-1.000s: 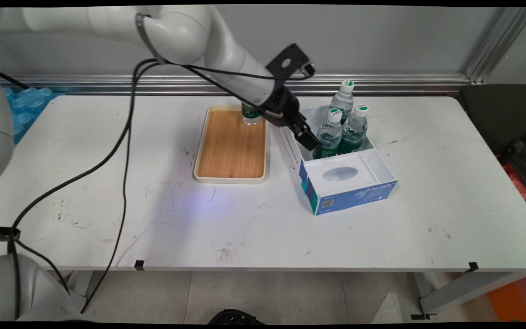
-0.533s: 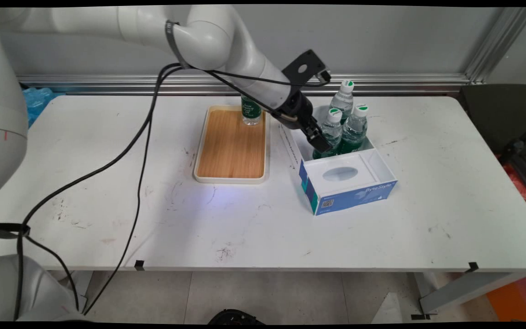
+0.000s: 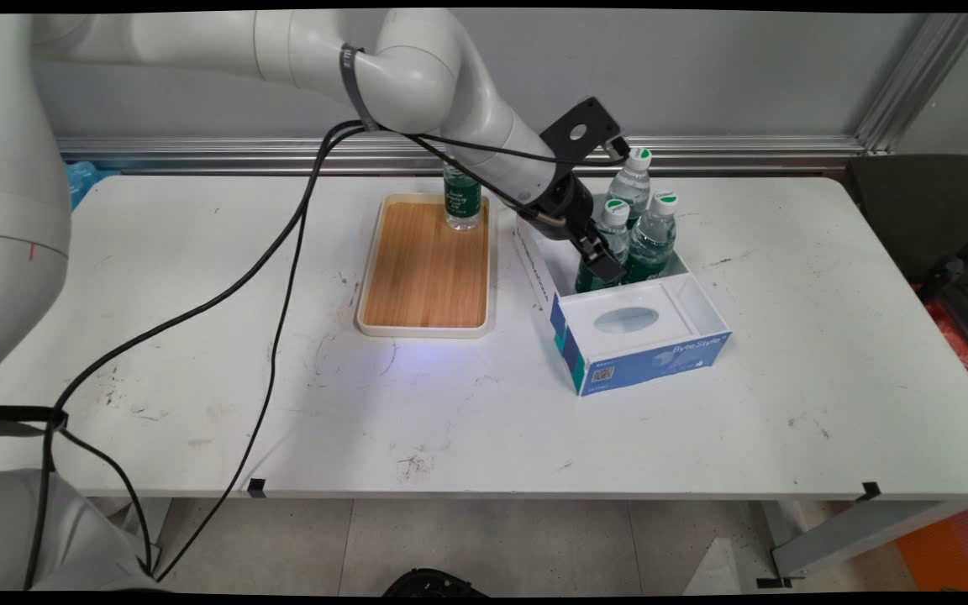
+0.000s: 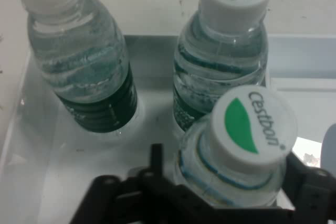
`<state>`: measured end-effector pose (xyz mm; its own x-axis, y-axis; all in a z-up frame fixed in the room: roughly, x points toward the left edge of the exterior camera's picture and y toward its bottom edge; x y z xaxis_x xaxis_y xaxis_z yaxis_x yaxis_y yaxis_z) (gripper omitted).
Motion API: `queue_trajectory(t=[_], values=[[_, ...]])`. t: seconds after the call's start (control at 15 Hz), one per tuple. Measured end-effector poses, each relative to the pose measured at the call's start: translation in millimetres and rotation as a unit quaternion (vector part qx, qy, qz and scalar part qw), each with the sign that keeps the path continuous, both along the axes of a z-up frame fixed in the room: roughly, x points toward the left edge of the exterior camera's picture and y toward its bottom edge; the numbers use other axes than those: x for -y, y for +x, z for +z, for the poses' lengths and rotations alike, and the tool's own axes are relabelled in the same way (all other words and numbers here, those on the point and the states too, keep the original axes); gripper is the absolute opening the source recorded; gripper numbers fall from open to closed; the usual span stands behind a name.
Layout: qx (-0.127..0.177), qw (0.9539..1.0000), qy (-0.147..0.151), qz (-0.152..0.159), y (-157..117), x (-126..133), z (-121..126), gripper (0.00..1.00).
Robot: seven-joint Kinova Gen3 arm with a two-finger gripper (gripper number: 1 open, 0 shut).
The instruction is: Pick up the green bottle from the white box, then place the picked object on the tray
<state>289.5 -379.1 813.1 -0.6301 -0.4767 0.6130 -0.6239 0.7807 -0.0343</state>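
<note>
Next, my gripper grabs the clear water bottle by its upper body below the cap (image 3: 612, 234) to move it from the carton onto the wooden tray (image 3: 425, 277).
Three clear water bottles with green labels and white-green caps stand in the back part of an open blue-and-white carton (image 3: 707, 315). My gripper (image 3: 606, 265) reaches down into the carton from the left and is open, with the nearest bottle (image 3: 616, 207) between its fingers. In the hand view this bottle (image 4: 252, 129) fills the gap of the gripper (image 4: 226, 169), with a small space left of its shoulder. The other two bottles (image 4: 84, 66) (image 4: 226, 51) stand just beyond it. A fourth bottle (image 3: 461, 200) stands at the far right corner of a wooden tray (image 3: 425, 277).
The carton's front half is a white lid with an oval opening (image 3: 627, 319). Black cables (image 3: 282, 277) hang from the arm across the table's left half. A blue pack (image 3: 85, 174) lies behind the table's far left. A dark chair (image 3: 921, 218) stands on the right.
The gripper has moved to the right, from over the carton's left wall to around the nearest bottle. The bottles, the carton and the tray have kept their places.
</note>
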Motion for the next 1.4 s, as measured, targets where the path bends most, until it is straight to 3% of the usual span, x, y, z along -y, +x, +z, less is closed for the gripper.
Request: queue_trajectory(t=[0.4, 0.67, 1.4], values=[[0.003, 1.0000, -0.001, -0.001, -2.5, 1.3, 3.2, 0.00], [0.001, 1.0000, -0.008, 0.001, 2.0, -1.9, 19.1, 0.00], [-0.024, 0.9989, -0.037, 0.012, 32.4, -26.4, 107.4, 0.00]])
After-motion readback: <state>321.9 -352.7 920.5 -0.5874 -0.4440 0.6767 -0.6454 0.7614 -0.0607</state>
